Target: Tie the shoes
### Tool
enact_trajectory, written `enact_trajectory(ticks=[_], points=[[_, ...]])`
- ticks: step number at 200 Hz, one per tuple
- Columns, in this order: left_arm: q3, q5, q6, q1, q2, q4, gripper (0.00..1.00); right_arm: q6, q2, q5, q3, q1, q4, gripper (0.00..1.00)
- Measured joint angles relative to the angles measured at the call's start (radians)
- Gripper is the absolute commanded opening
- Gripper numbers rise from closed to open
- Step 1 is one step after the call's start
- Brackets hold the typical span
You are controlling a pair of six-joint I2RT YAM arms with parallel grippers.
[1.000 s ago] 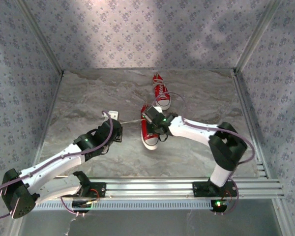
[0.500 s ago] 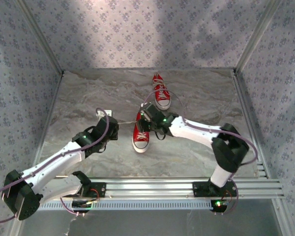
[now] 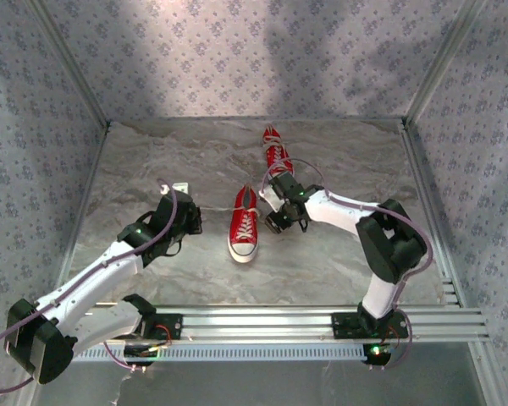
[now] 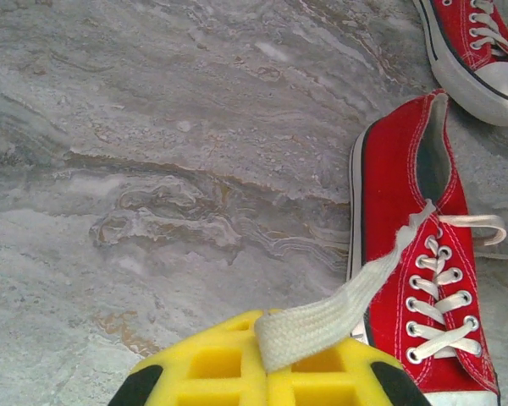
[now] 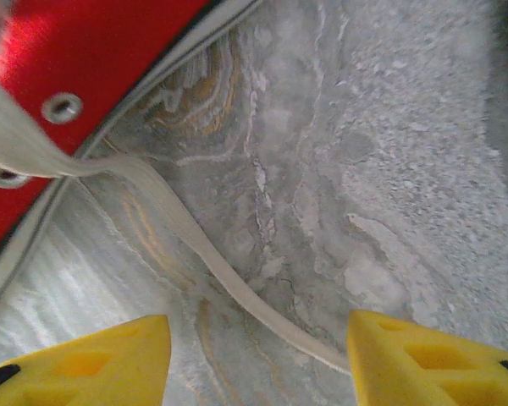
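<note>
The loose lace needs to be grabbed next by my right gripper near its loose end (image 3: 267,216) (image 5: 301,339), away from the near shoe. That leaves slack to loop and tie.
The shoes are two red sneakers with white laces. One shoe (image 3: 245,224) lies mid-table, toe toward me; the other (image 3: 275,150) is behind it toward the back. My left gripper (image 3: 184,218) is left of the near shoe (image 4: 411,254), its yellow fingers (image 4: 212,364) shut on that shoe's white lace end (image 4: 322,317), which runs taut to the shoe. My right gripper (image 3: 281,213) hovers just right of the near shoe (image 5: 76,59), open. The other lace (image 5: 224,275) lies loose on the table between its fingertips (image 5: 110,355).
The marble-patterned table (image 3: 152,169) is boxed in by patterned walls at left, back and right. An aluminium rail (image 3: 322,321) with the arm bases runs along the near edge. The far shoe (image 4: 478,42) sits close behind the near one.
The right gripper opened, let go of the near shoe's lace and drew back to the right. The near shoe slid left and straightened. The left gripper pulled its lace further left.
</note>
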Motion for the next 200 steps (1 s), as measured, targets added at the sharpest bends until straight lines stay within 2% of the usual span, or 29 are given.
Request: enact_trajectory(ticks=[48,72,110,134,153,177,200], points=[[0.009,0.017,0.002,0.0,0.008,0.001,0.0,-0.068,0.088,-0.023,0.081,-0.017,-0.051,0.58],[0.009,0.018,0.003,0.0,0.008,0.001,0.0,-0.071,0.115,-0.019,0.118,-0.011,-0.078,0.54],[0.01,0.018,0.003,0.0,0.008,0.001,0.0,-0.04,0.143,0.031,0.139,0.016,-0.116,0.38],[0.01,0.019,0.003,0.0,0.008,0.0,0.0,-0.013,0.139,0.03,0.133,0.026,-0.117,0.12],[0.016,0.023,0.004,0.0,0.01,0.0,0.0,0.019,0.114,0.026,0.103,0.022,-0.109,0.01],[0.035,0.039,0.009,0.0,0.011,0.0,0.0,0.072,0.026,0.026,0.031,0.023,-0.105,0.0],[0.061,0.06,0.019,0.0,0.011,0.0,0.0,0.14,-0.143,0.033,-0.039,0.027,-0.098,0.0]])
